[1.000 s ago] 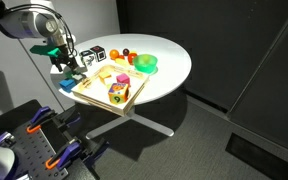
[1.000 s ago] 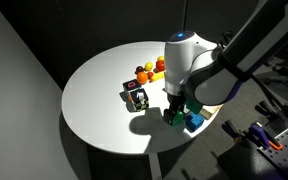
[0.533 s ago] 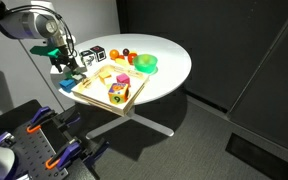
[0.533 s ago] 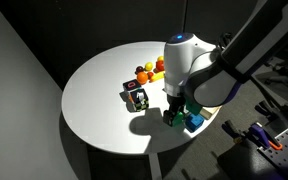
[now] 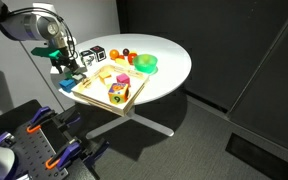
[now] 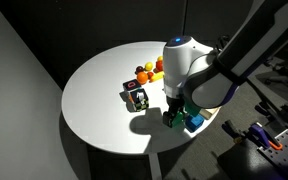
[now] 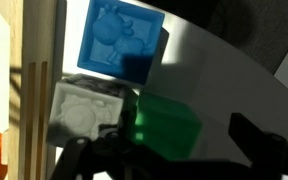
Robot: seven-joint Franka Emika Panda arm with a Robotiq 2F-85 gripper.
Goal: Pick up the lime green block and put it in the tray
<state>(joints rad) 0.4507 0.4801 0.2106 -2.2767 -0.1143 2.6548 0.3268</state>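
Both fingers are level with the block, one on either side. My gripper needs to close on the green block, as it would catch the block now.
The lime green block sits on the white table beside a blue block and a grey block, just off the edge of the wooden tray. My gripper is open and straddles the green block: one finger is dark against its left side, and the other finger stands a little off its right side. In both exterior views the gripper is down at the table's edge over the green block, next to the tray.
The tray holds several toys, one pink and yellow. A round green bowl, small toy fruits and a black cube stand on the round white table. Clamps on a bench are below.
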